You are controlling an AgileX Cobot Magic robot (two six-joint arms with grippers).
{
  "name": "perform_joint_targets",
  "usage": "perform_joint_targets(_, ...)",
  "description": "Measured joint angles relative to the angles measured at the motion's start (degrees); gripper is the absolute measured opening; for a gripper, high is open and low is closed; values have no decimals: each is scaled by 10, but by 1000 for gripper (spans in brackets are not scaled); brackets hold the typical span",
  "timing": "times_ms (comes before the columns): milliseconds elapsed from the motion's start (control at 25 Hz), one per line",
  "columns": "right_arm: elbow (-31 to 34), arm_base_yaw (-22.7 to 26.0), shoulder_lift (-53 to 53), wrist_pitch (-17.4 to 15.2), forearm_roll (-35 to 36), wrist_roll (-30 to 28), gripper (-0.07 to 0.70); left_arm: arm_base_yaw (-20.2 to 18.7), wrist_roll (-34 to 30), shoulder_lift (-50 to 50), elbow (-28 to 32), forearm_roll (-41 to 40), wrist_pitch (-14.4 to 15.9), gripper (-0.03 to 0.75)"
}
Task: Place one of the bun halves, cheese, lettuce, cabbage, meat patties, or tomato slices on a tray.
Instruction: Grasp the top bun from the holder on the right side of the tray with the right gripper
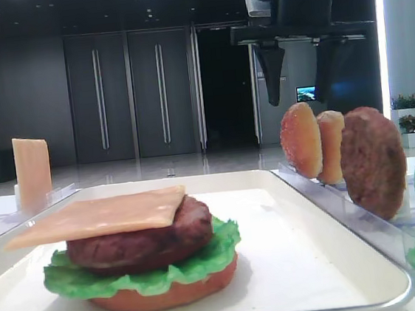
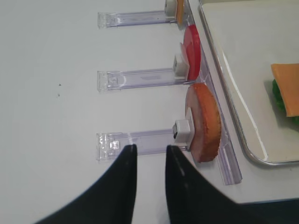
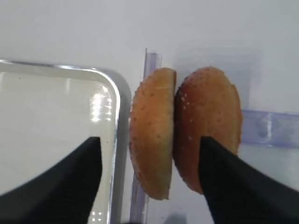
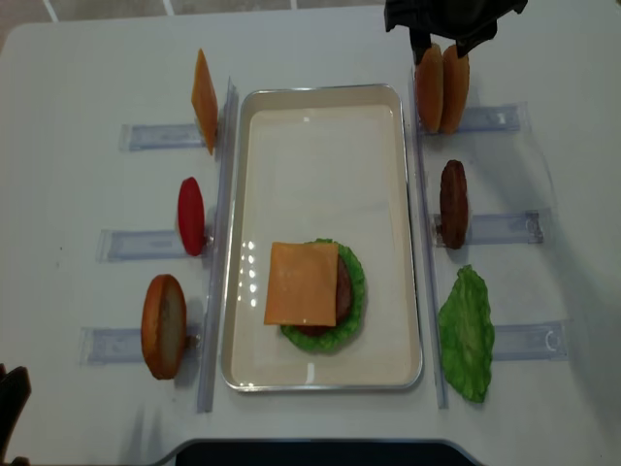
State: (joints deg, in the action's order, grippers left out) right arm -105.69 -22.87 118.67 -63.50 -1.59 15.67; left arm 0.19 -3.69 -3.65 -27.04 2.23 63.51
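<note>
The golden-brown bun half stands on edge and is narrow across, so my right gripper will grab it next by its upper edge (image 4: 430,83) across the thickness.
Two bun halves (image 4: 441,87) stand on edge, side by side, in the far right rack; the right wrist view shows them as a paler bun half (image 3: 153,135) and a darker bun half (image 3: 208,116). My right gripper (image 4: 441,37) hangs open just above them, one finger on each side, touching neither (image 3: 149,140). The cream tray (image 4: 320,116) holds a stack with lettuce (image 4: 359,282), a meat patty (image 1: 142,240) and a cheese slice (image 4: 303,283) on top. My left gripper (image 2: 150,148) is low at the near left, slightly open and empty.
Clear racks flank the tray. The left ones hold a standing cheese slice (image 4: 204,102), a tomato slice (image 4: 191,216) and a bun (image 4: 163,325). On the right are a patty (image 4: 452,204) and a lettuce leaf (image 4: 467,335).
</note>
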Motion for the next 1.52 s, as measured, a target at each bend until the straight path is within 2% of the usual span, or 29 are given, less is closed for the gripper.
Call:
perform_joint_targets(480,0,0,3,25,16,0,458,0,0,0,0,0,0,159)
perform_joint_targets(1040,0,0,5,30,16,0,440,0,0,0,0,1,0,159)
perform_joint_targets(1400,0,0,27,21,22,0,439,0,0,0,0,1,0,159)
perform_joint_targets(1520,0,0,27,21,16,0,417,0,0,0,0,1,0,159)
